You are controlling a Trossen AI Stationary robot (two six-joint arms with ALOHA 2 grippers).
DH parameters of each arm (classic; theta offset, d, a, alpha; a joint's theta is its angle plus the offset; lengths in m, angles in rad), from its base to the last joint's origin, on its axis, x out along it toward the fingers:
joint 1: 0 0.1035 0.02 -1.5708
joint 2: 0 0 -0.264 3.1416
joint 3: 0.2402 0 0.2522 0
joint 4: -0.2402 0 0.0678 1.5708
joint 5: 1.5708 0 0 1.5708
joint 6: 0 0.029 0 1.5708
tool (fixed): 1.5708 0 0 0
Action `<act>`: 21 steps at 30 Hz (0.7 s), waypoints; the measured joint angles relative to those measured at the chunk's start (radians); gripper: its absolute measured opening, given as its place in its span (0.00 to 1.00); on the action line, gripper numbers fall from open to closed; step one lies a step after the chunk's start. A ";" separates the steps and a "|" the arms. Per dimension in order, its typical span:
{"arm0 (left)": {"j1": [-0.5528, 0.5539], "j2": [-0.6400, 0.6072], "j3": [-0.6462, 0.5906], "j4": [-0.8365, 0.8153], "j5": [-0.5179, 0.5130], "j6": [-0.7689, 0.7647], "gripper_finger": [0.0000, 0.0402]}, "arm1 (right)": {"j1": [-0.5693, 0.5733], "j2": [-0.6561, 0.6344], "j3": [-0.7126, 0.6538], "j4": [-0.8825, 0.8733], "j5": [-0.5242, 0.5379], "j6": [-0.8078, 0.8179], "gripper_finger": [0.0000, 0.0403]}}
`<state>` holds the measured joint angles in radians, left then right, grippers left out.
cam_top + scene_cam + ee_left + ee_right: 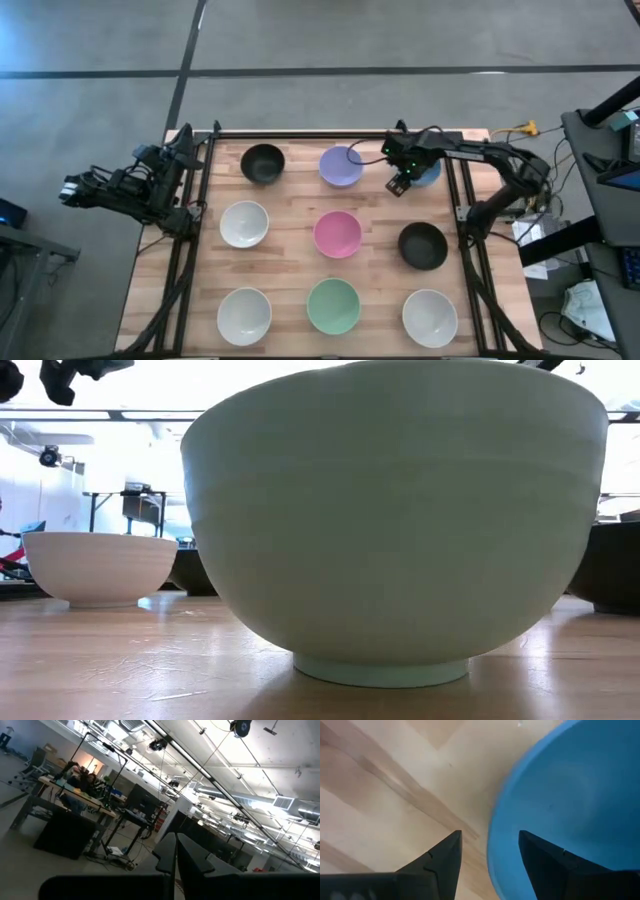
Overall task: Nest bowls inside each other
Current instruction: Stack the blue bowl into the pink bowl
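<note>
The blue bowl (pixel 570 795) needs to go inside the pink one, so my right gripper will grab the blue bowl next by its rim (pixel 496 810) to nest it there.
Nine bowls stand in three rows on the wooden table. The far row has a black bowl (pixel 263 163), a lavender bowl (pixel 341 166) and a blue bowl (pixel 430 174). The middle row holds white (pixel 244 223), pink (pixel 338 234) and black (pixel 423 246). White (pixel 244 315), mint green (pixel 333 306) and white (pixel 430 318) make up the near row. My right gripper (pixel 399 184) (pixel 490 837) is open, pointing down over the blue bowl's (pixel 570 795) left rim, one finger inside and one outside. My left gripper (pixel 72 189) (pixel 176 840) waits shut beyond the table's left edge.
Each bowl rests on its foot on the table (pixel 290 200), with gaps of bare wood between them. In the low view the mint green bowl (pixel 400 520) fills the front, with a white bowl (pixel 100 565) to its left. Black frame rails (pixel 200 200) run along both table sides.
</note>
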<state>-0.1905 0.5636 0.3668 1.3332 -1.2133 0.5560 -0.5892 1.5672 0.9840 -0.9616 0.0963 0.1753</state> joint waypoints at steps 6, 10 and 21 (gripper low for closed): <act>0.000 -0.003 0.000 0.002 0.000 0.000 0.00 | 0.000 0.101 0.030 -0.006 -0.002 -0.001 0.44; 0.000 -0.004 0.000 0.002 0.000 0.000 0.00 | 0.000 0.118 0.050 -0.007 -0.001 -0.034 0.33; 0.000 -0.003 0.000 0.001 0.000 -0.001 0.00 | -0.001 0.031 0.097 -0.029 -0.007 -0.132 0.03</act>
<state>-0.1905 0.5610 0.3668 1.3346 -1.2131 0.5549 -0.5900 1.5978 1.0807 -0.9901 0.0894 0.0437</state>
